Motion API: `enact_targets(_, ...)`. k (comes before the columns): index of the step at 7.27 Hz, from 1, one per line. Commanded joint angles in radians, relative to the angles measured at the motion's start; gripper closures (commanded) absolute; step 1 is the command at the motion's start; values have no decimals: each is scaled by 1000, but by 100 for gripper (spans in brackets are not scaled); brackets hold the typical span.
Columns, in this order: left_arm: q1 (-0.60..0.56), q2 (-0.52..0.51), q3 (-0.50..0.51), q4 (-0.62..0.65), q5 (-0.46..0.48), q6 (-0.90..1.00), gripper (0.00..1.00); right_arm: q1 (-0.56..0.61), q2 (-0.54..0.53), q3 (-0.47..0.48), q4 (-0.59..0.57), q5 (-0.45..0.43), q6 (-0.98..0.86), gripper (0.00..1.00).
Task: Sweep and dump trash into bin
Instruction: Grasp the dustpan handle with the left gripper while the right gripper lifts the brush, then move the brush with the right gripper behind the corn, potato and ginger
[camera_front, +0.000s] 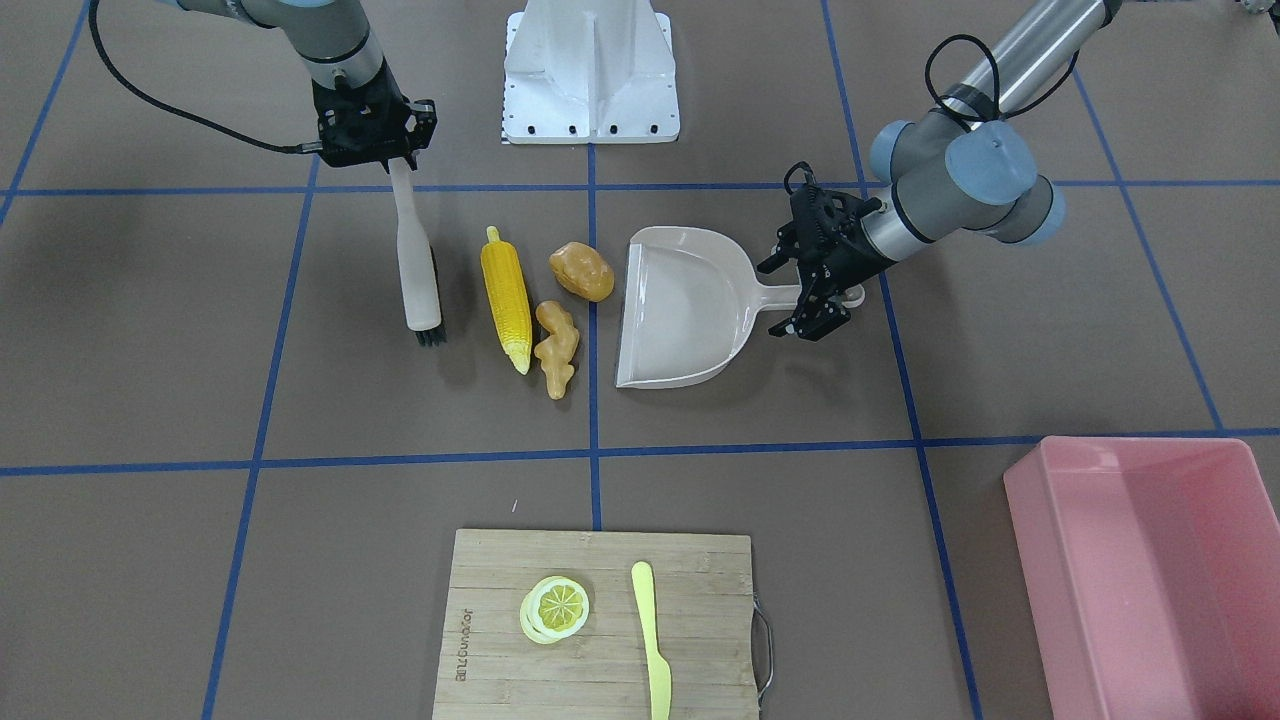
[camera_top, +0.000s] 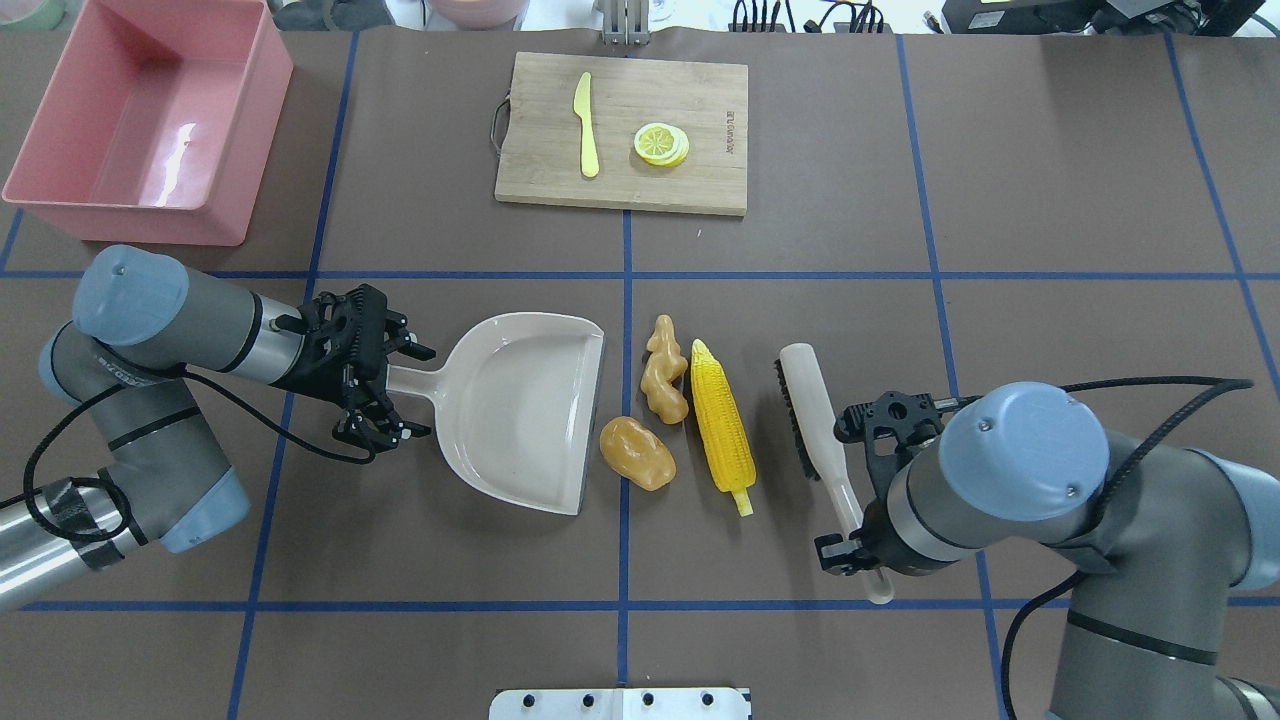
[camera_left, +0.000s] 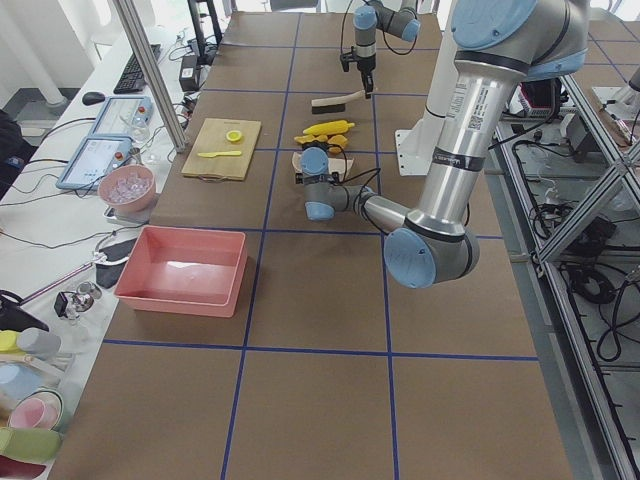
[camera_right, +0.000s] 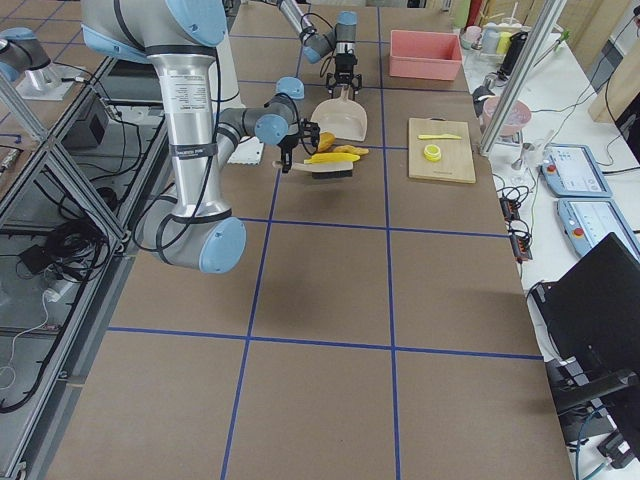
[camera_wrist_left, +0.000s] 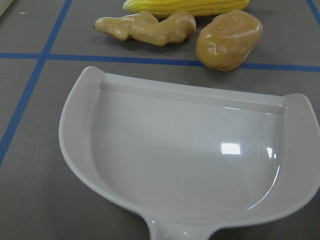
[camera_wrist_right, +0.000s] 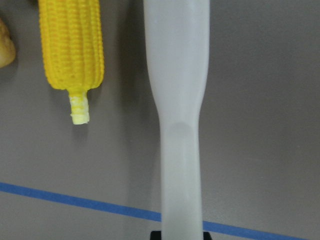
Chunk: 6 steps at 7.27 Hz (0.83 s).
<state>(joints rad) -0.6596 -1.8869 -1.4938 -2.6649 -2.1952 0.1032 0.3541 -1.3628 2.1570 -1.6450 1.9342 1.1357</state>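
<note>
My left gripper is to grab the dustpan by its narrow handle (camera_front: 782, 296) next, since the pan is too wide for the fingers.
The trash lies in a row mid-table: a yellow corn cob (camera_front: 506, 300), a tan ginger root (camera_front: 556, 347) and an orange-brown potato (camera_front: 581, 271). A beige dustpan (camera_front: 680, 310) lies beside them with its open mouth toward them. My left gripper (camera_front: 790, 297) is open, with its fingers on either side of the dustpan handle (camera_top: 415, 378). My right gripper (camera_front: 395, 165) is shut on the handle of a white brush (camera_front: 415, 270), which stands bristles down on the other side of the corn (camera_top: 722, 425). The pink bin (camera_top: 150, 110) stands empty at the far left corner.
A bamboo cutting board (camera_top: 540, 130) with a lemon slice (camera_top: 661, 144) and a pale yellow knife (camera_top: 587, 125) lies at the far middle. The white robot base plate (camera_front: 590, 75) is at the near edge. Blue tape lines cross the brown table.
</note>
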Motion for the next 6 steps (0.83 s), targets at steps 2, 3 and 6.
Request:
enact_targets(2,15,-1,1,-7,0,-2,4,-37,103,-94,-22,-15,45,100)
enact_targets(3,18,-1,3,-13,0,-2,4,-34,119,-97,-24,-17,53,100)
enact_targets(6,28,-1,6,-13,5,0,3,-35,204,-166,-22,-17,64,100)
